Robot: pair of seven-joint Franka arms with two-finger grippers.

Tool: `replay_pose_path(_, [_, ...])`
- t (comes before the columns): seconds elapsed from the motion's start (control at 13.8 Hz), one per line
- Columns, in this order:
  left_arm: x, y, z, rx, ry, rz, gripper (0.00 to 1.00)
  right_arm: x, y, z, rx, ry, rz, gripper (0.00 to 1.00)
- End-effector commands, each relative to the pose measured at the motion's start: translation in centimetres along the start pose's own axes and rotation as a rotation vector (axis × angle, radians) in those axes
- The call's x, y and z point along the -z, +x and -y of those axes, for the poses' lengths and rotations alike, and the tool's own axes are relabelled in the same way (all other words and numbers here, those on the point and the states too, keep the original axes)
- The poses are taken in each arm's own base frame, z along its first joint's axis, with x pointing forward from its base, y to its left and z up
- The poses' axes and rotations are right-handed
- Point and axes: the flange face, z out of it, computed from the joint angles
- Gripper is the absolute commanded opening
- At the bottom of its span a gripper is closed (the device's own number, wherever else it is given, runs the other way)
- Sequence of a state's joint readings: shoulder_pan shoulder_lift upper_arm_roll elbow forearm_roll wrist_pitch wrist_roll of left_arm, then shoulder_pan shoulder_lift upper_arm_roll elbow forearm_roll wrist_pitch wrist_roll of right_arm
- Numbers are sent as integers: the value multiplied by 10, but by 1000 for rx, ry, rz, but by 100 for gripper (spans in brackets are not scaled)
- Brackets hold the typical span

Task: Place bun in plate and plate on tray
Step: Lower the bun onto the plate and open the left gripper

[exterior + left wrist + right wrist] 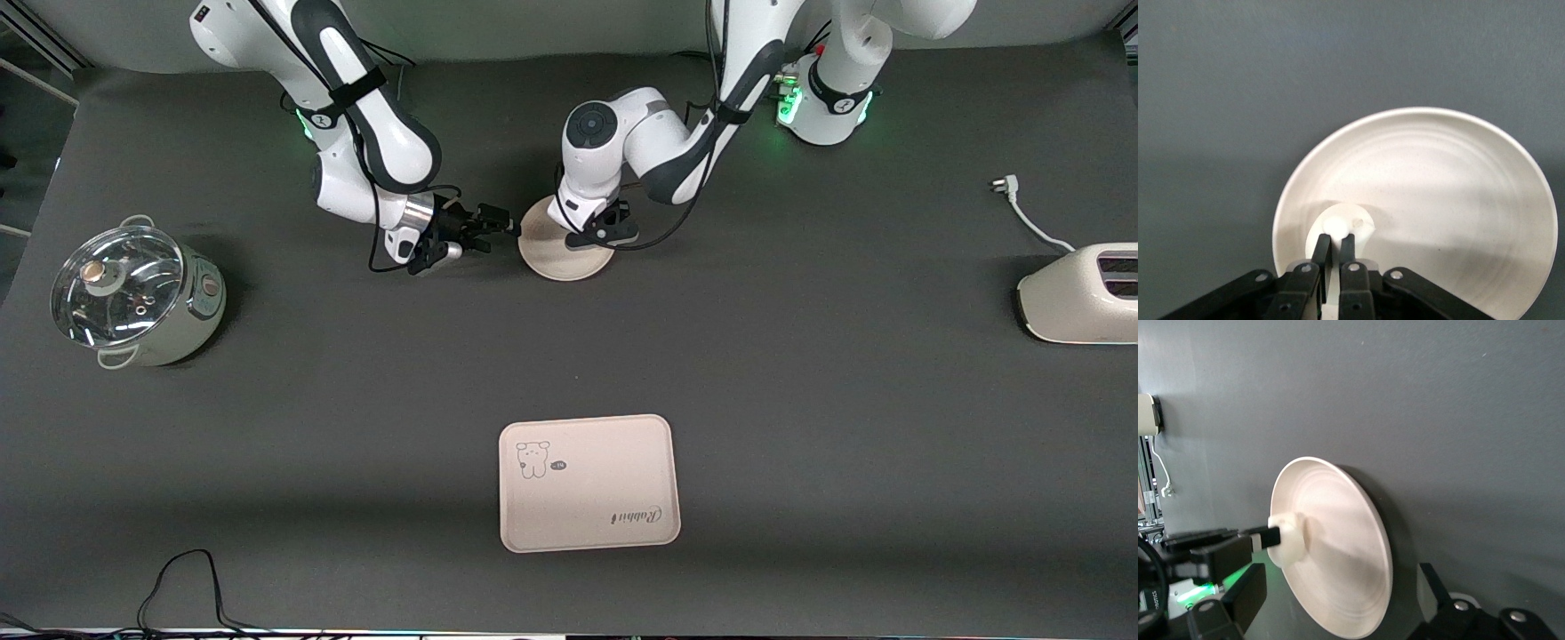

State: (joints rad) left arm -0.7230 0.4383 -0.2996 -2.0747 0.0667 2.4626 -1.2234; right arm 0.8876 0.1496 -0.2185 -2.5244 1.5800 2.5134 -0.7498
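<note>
The bottom of the white bun stands on the plate inside the plate's rim, so it is time for my left gripper to open.
The round cream plate lies flat on the dark table, between the two arms' bases and nearer them than the tray. My left gripper hangs over the plate, shut on the small white bun. It holds the bun low inside the plate, close to the rim. In the right wrist view the bun sits right at the plate's surface. My right gripper is open beside the plate toward the right arm's end, and the rim shows between its fingers.
The printed tray lies much nearer the front camera than the plate. A cream-white pot with a glass lid stands at the right arm's end. A white toaster with its cord and plug sits at the left arm's end.
</note>
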Motion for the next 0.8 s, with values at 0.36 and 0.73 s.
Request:
replay_pose_path(0.36, [67,38,4,74,11,-39,100,-3,-5,-5,7,-6,-7,100])
replay_pose_path(0.73, [207,157,74,91,64,-33,100,-22,-17,-15,-2,-8,-31,100])
